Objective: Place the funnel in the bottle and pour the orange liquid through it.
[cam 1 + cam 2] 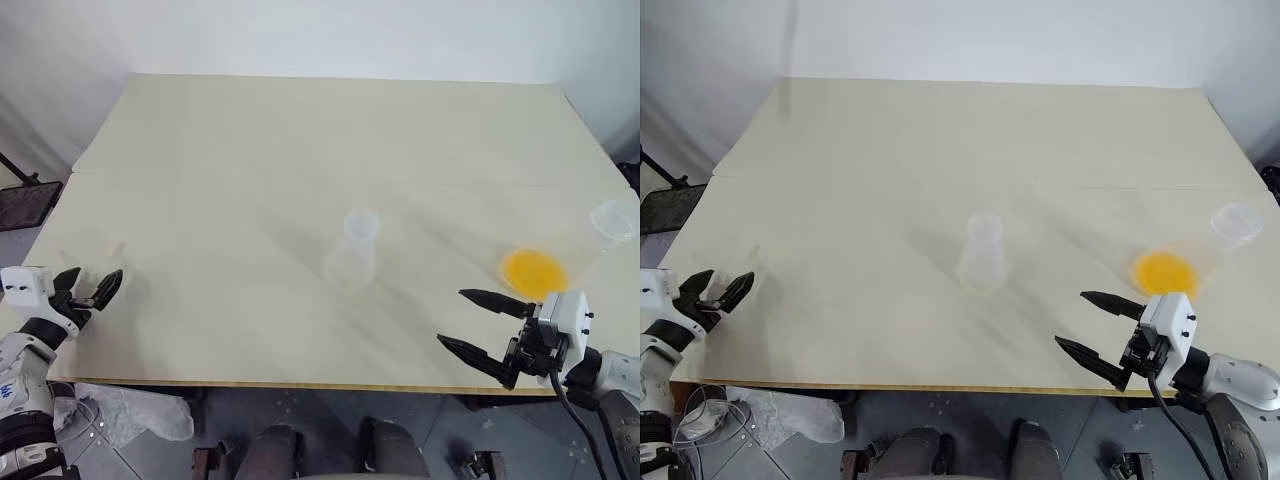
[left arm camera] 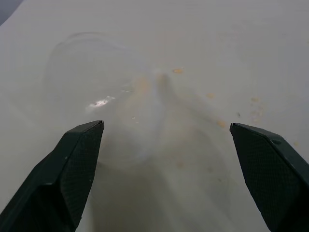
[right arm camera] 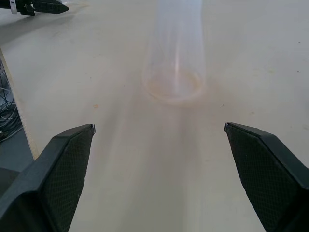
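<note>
The robot's right gripper next needs to grab the bottle of orange liquid by the narrower neck under its rim, because that bottle spreads wide at its base around the liquid.
The clear funnel lies on its side on the pale table, near the left edge. My left gripper is open just short of it, fingers level, nothing between them. The bottle, a clear flask, stands upright mid-table. The orange liquid forms a shallow pool in the bottom of a second clear bottle at the right. My right gripper is open and empty at the front edge, near the bottle of orange liquid and pointing towards the mid-table bottle.
The table's front edge runs just below both grippers. A black stand sits off the left side, and a crumpled plastic bag lies on the floor under the front left corner.
</note>
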Action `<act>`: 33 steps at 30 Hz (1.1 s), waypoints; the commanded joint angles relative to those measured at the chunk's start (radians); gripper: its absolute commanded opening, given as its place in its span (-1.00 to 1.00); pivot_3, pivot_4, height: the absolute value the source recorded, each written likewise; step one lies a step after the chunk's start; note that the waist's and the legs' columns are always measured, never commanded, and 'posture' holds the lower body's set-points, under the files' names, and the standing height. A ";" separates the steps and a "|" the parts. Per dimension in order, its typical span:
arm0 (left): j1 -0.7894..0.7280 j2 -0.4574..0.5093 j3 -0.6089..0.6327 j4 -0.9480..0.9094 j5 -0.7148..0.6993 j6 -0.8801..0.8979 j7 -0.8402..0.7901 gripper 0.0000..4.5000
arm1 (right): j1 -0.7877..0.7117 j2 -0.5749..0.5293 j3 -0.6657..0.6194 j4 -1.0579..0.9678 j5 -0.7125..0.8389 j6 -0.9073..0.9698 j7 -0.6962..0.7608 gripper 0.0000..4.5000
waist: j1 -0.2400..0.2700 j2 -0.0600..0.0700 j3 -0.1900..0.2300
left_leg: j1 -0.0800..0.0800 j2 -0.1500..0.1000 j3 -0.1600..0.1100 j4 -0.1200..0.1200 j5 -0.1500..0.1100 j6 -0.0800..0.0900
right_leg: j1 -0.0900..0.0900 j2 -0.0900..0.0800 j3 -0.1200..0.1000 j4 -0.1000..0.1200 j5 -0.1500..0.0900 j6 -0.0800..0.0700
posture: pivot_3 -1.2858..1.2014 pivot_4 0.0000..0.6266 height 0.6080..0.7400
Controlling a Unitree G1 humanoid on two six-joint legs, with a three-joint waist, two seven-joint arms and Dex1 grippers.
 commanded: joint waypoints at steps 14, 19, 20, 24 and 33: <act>-0.130 0.033 -0.066 0.091 0.012 -0.068 -0.103 0.05 | 0.001 -0.004 -0.033 -0.026 0.006 -0.015 -0.031 1.00 | 0.000 0.000 0.000 | 0.000 0.000 0.000 0.000 0.000 0.000 | 0.000 0.000 0.000 0.000 0.000 0.000 | 0.03 -0.52 1.00; -0.141 0.060 -0.097 0.016 -0.006 -0.005 -0.183 -0.70 | 0.002 -0.001 -0.035 -0.018 0.000 -0.024 -0.032 1.00 | -0.002 0.000 0.000 | 0.000 0.000 0.000 0.000 0.000 0.000 | 0.000 0.000 -0.001 0.001 0.000 0.000 | 0.03 -0.52 1.00; -0.145 0.064 -0.107 -0.006 -0.011 0.009 -0.203 -0.85 | 0.002 0.000 -0.036 -0.016 -0.001 -0.027 -0.032 1.00 | -0.002 0.000 0.000 | 0.000 0.000 0.000 0.000 0.000 0.000 | 0.000 0.000 -0.001 0.001 0.000 0.000 | 0.03 -0.52 1.00; -0.159 0.073 -0.139 -0.078 -0.019 0.063 -0.254 -0.99 | -0.005 0.002 -0.035 -0.007 -0.009 -0.037 -0.036 1.00 | 0.002 0.000 0.000 | 0.000 -0.001 0.000 0.000 0.000 0.001 | 0.000 0.000 0.000 0.001 0.000 0.000 | 0.03 -0.52 1.00; -0.328 0.058 -0.317 -0.222 -0.029 0.156 -0.465 -0.99 | -0.016 0.011 -0.034 -0.006 -0.019 -0.054 -0.057 1.00 | 0.003 0.000 0.000 | -0.001 -0.001 0.000 0.001 0.001 0.001 | 0.000 0.000 -0.001 0.001 0.000 0.000 | 0.03 -0.52 1.00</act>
